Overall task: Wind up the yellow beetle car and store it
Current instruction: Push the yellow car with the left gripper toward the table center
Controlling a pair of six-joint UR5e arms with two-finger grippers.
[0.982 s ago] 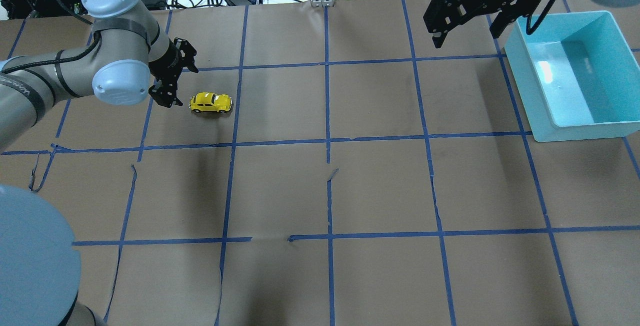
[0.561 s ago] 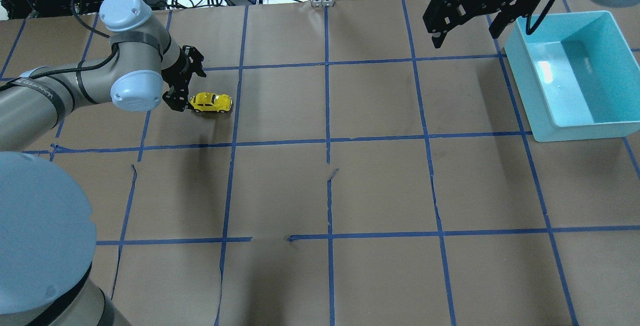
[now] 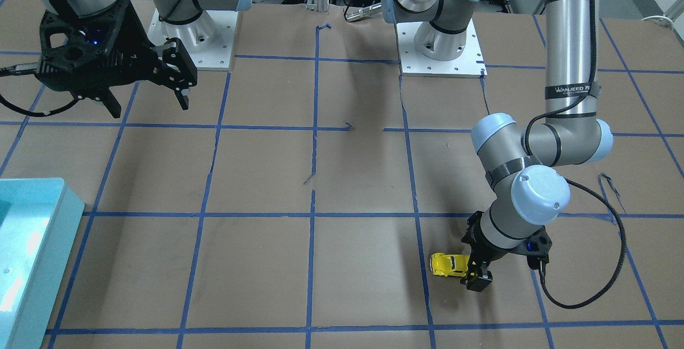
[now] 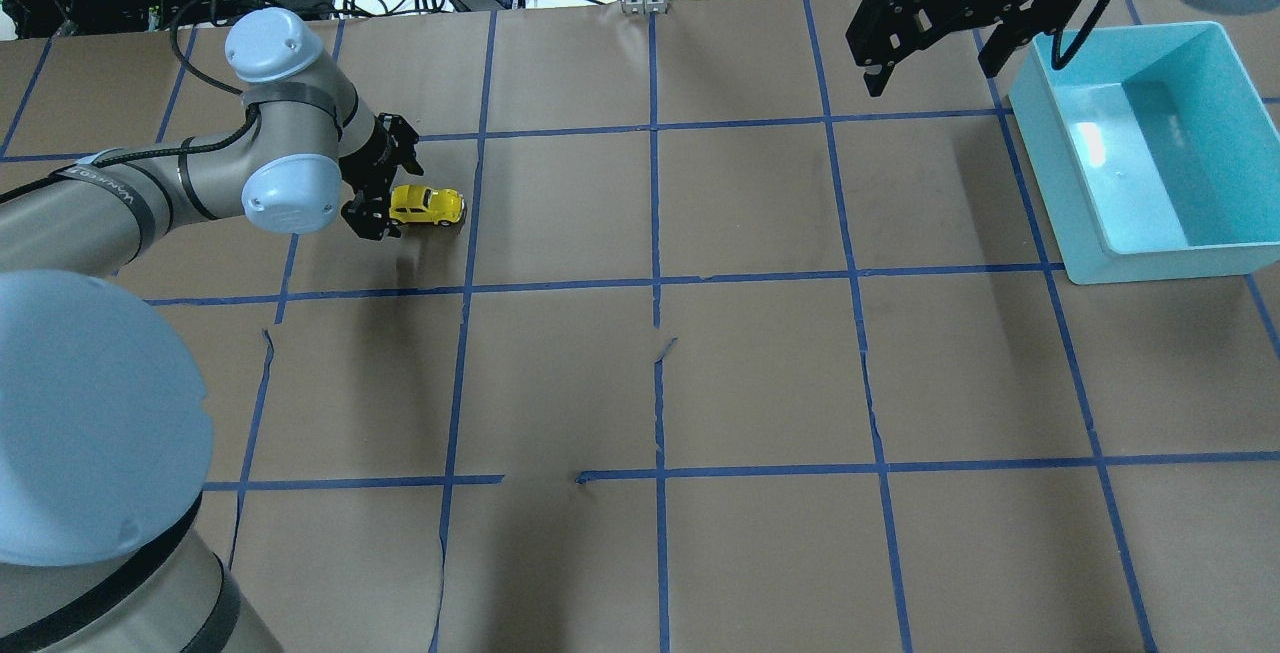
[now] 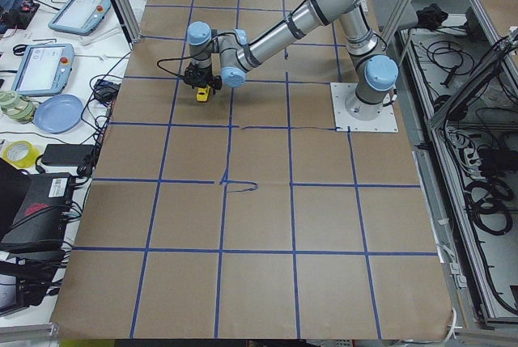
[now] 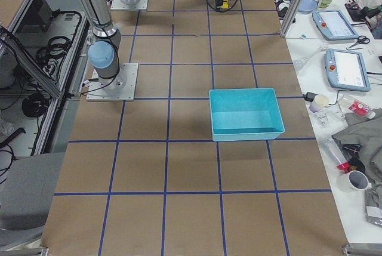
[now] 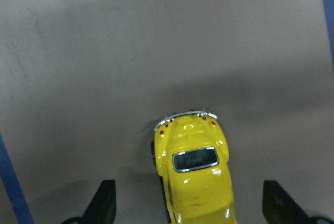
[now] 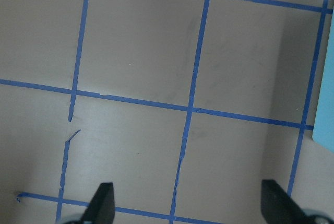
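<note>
I should grab the car by its two facing sides with my left gripper next. The beetle car's nose and tail slope and round off.
The yellow beetle car stands on its wheels on the brown paper at the table's left, and also shows in the front view. My left gripper is open and low at the car's left end, its jaws on either side of that end. In the left wrist view the car lies between the two fingertips with gaps on both sides. My right gripper is open and empty, high over the far right, next to the bin.
A turquoise bin stands at the right edge, empty; it also shows in the front view. Blue tape lines grid the paper. Cables, a plate and devices lie beyond the far edge.
My left gripper has moved right toward the car and now straddles its left end. The car and the right arm have not moved.
</note>
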